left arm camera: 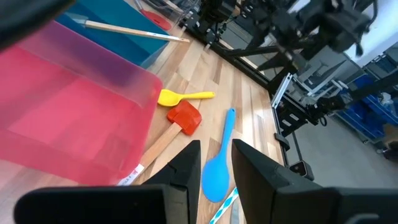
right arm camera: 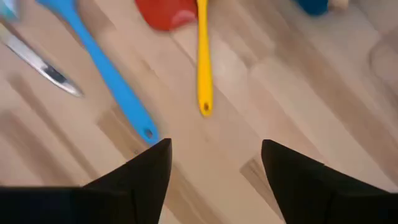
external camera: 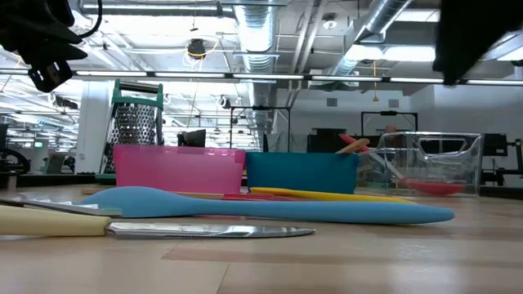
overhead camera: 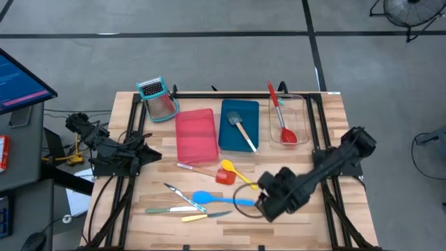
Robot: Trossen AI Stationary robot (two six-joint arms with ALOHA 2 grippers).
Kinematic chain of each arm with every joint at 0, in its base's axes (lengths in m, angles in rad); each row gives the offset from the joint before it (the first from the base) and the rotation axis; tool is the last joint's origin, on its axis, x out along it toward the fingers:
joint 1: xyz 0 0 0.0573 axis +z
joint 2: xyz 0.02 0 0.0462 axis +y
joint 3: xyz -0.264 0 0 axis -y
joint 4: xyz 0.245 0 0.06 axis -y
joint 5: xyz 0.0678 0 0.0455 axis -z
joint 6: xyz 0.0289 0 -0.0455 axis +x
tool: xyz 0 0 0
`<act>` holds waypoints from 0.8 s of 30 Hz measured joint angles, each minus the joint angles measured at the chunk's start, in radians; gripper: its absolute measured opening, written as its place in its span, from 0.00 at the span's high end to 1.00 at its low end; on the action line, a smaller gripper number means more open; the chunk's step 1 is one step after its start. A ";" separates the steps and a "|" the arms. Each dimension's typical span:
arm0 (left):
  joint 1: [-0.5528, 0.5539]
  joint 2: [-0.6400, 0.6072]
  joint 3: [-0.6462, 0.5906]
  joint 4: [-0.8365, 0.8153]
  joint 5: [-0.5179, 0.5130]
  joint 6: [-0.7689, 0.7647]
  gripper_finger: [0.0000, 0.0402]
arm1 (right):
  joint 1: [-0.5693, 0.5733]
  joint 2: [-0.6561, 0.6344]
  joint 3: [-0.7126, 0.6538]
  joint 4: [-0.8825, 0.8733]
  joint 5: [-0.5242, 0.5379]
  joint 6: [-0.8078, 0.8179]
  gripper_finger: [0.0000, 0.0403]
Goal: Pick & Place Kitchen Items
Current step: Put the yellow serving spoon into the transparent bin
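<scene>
I should grab the yellow spoon by its slim handle [overhead camera: 245,178] with my right gripper. Then the spoon can go in the clear tray [overhead camera: 301,118].
A blue spoon [overhead camera: 209,200], a yellow spoon [overhead camera: 233,169], a red wooden-handled spatula [overhead camera: 223,176] and three slim knives [overhead camera: 182,207] lie flat on the wooden table's near half. A grey spatula [overhead camera: 241,127] lies in the blue tray [overhead camera: 227,136]. A long red spoon [overhead camera: 281,115] lies in the clear tray [overhead camera: 301,118]. My right gripper [right arm camera: 214,162] is open, well above the table by the blue spoon's handle end [right arm camera: 146,132] and the yellow spoon's handle end [right arm camera: 204,109]. My left gripper [left arm camera: 216,165] is open and empty at the table's left edge, beside the pink tray [overhead camera: 195,136].
A teal-framed metal grater [overhead camera: 159,97] stands at the far left, beyond the pink tray. The three trays stand side by side along the far half. Black frame rails [overhead camera: 132,174] run along both table sides. Bare wood lies between the utensils and the right rail.
</scene>
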 joint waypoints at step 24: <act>0.000 0.000 0.000 0.013 -0.008 -0.006 0.81 | -0.098 -0.002 -0.531 1.010 0.314 -0.557 0.39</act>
